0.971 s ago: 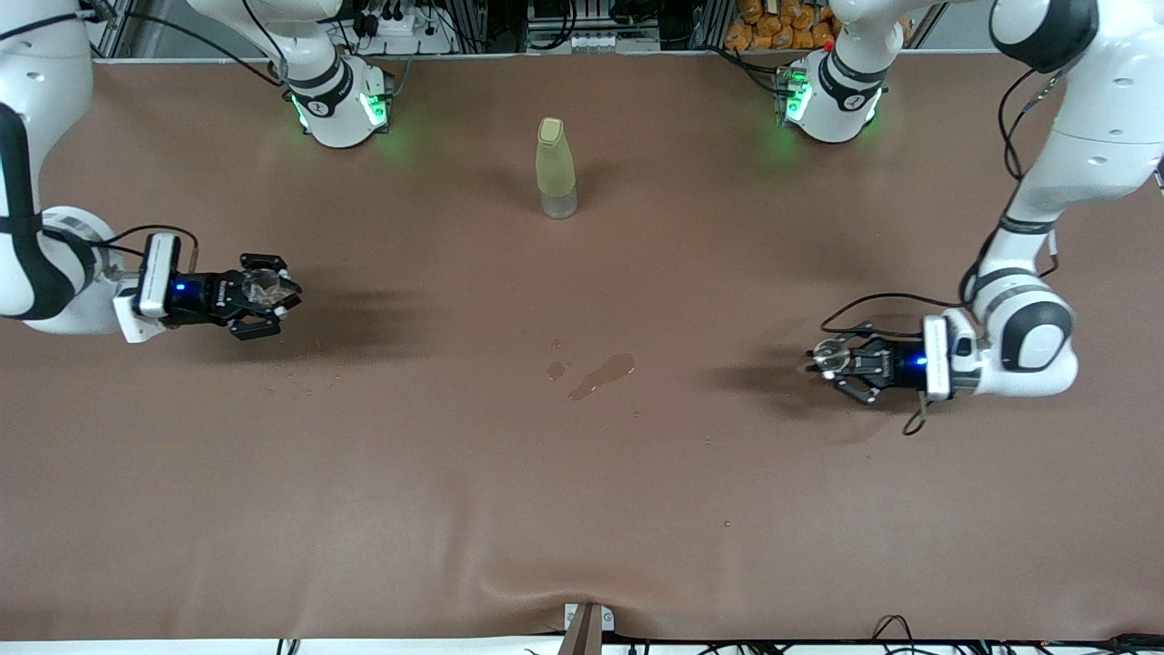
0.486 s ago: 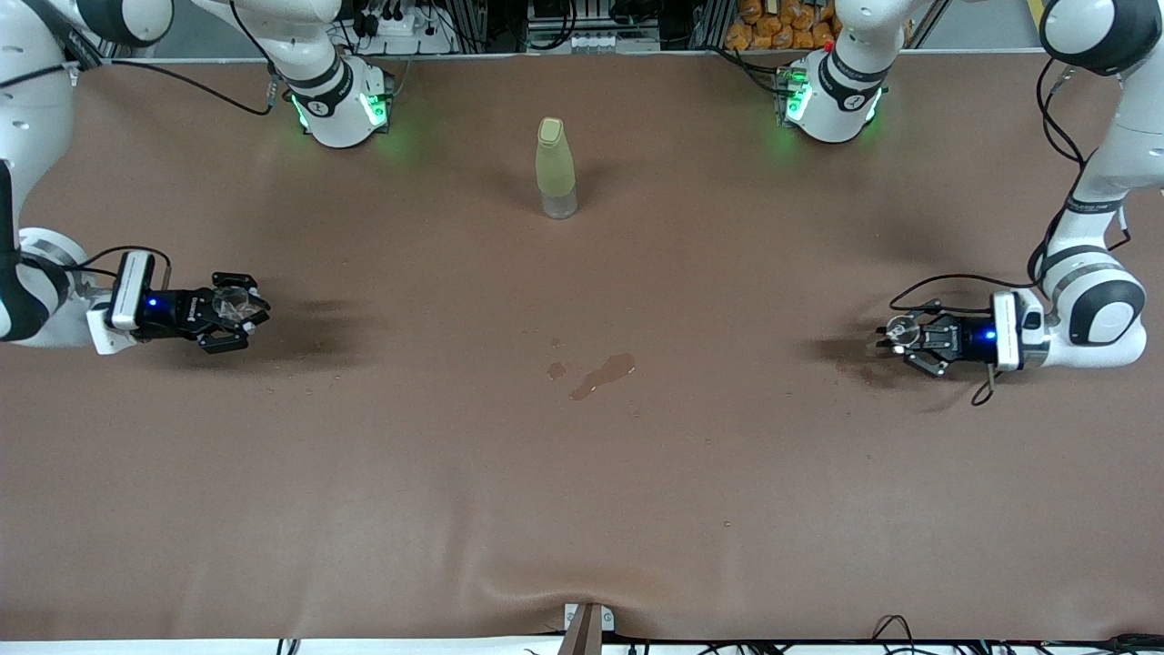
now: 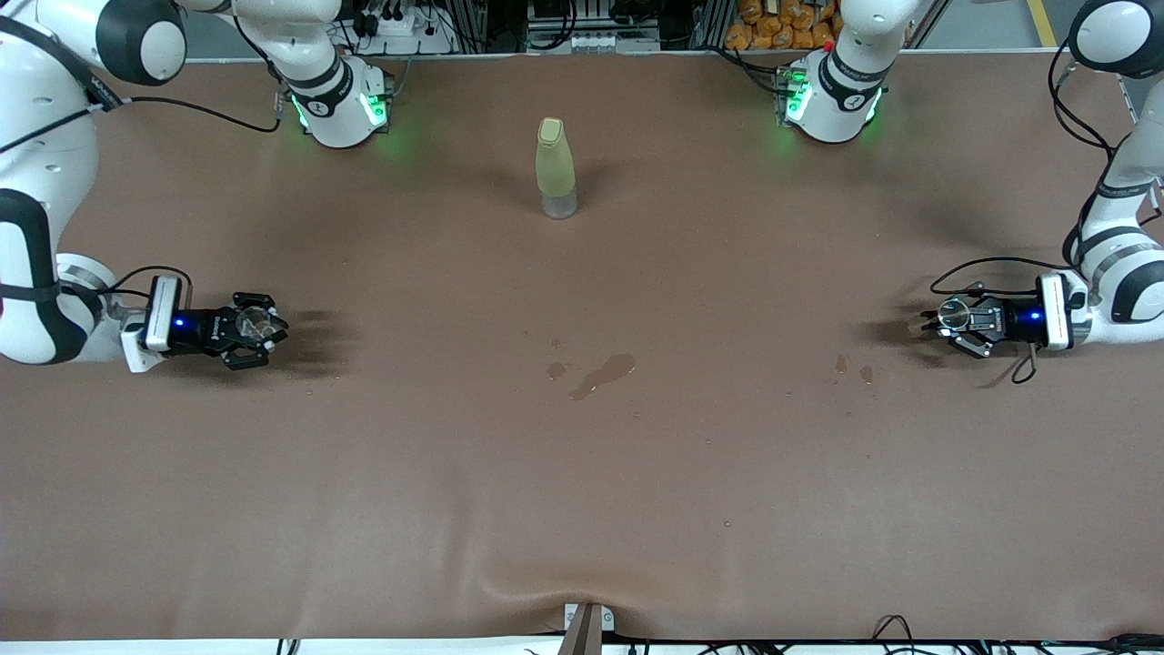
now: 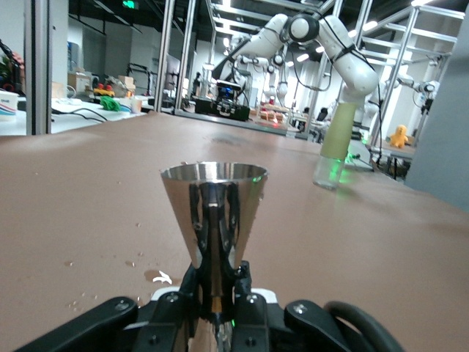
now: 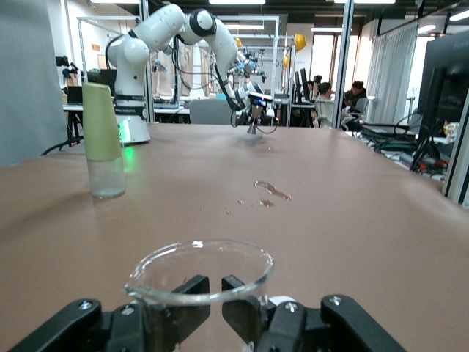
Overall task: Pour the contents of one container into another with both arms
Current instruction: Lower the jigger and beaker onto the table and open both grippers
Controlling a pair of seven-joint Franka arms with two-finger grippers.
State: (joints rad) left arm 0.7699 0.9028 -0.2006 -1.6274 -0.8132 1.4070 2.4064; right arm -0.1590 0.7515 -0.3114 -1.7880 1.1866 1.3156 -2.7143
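The metal cone cup (image 3: 953, 312) (image 4: 213, 209) hangs with its foot above the tabletop and would drop if my left gripper opened now, so it is too early to let go. I should move my left gripper about 6 cm toward the middle of the table and lower it about 4 cm first, then open it.
My right gripper (image 3: 256, 326) is low over the table at the right arm's end, shut on a clear glass beaker (image 3: 252, 318). In the right wrist view the beaker (image 5: 199, 277) stands upright, and the black fingers (image 5: 187, 308) of my right gripper (image 5: 212, 312) show through its wall. My left gripper (image 3: 957, 317) is low over the left arm's end, shut on a shiny metal cone cup (image 3: 953, 312). That cup (image 4: 213, 209) points mouth up, its narrow waist pinched in my left gripper (image 4: 216, 290).
A bottle (image 3: 556, 168) with a yellow-green top and clear base stands mid-table near the bases. It also shows as a bottle (image 4: 333, 143) and a bottle (image 5: 102, 143) in the wrist views. A wet spill (image 3: 600, 373) marks the centre; small drops (image 3: 852, 368) lie near my left gripper.
Both arms have drawn apart toward their own ends of the table, each carrying its vessel. New drops lie on the table where the right gripper passed.
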